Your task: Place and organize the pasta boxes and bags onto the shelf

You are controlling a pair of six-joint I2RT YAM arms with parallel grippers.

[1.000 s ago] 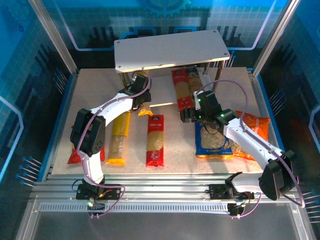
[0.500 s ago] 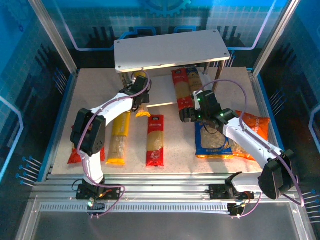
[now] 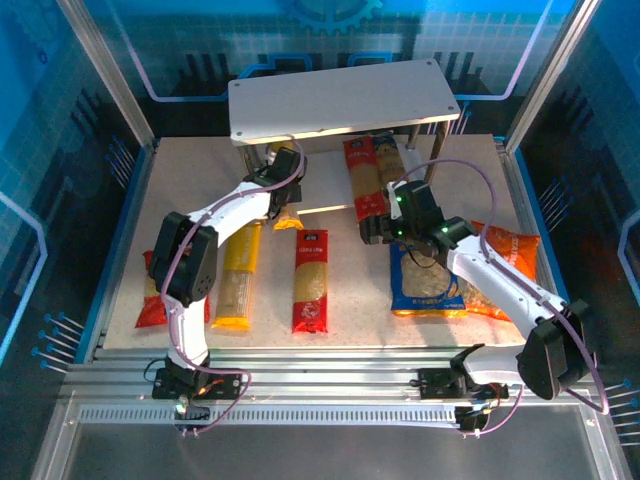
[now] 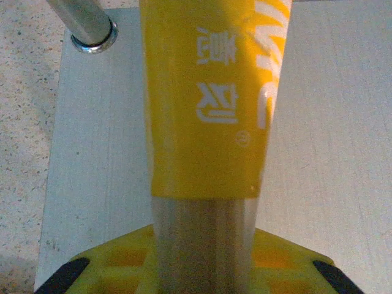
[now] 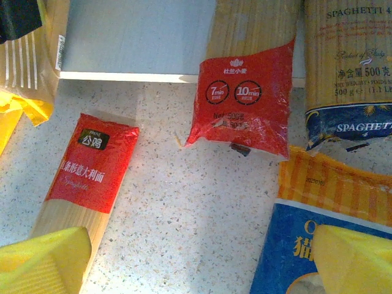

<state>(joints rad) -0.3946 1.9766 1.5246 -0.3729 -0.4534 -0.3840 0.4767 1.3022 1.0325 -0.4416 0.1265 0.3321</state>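
My left gripper holds the yellow pasta bag (image 4: pixel 207 98) over bare lower board, where the bag would come to rest, so it is now time to open.
My left gripper (image 3: pixel 284 192) is shut on a yellow pasta bag (image 4: pixel 207 98), whose far end lies over the lower board (image 4: pixel 331 122) of the shelf (image 3: pixel 340 98). My right gripper (image 3: pixel 377 233) hangs open over bare table, its yellow fingers (image 5: pixel 43 257) apart. A red pasta bag (image 5: pixel 242 98) and a blue one (image 5: pixel 349 79) rest partly on the lower board. A second red bag (image 3: pixel 310 280) and a second yellow bag (image 3: pixel 237 275) lie on the table. The other blue bag (image 3: pixel 425 282), the orange bag (image 3: pixel 508 258) and the third red bag (image 3: pixel 150 305) lie flat.
A shiny metal shelf leg (image 4: pixel 89 24) stands just left of the held bag. The upper board overhangs the lower one in the top view. Blue cage walls (image 3: pixel 90 150) enclose the table on three sides.
My left arm has shifted a little to the right and deeper under the shelf with the held yellow bag. The right arm has hardly moved.
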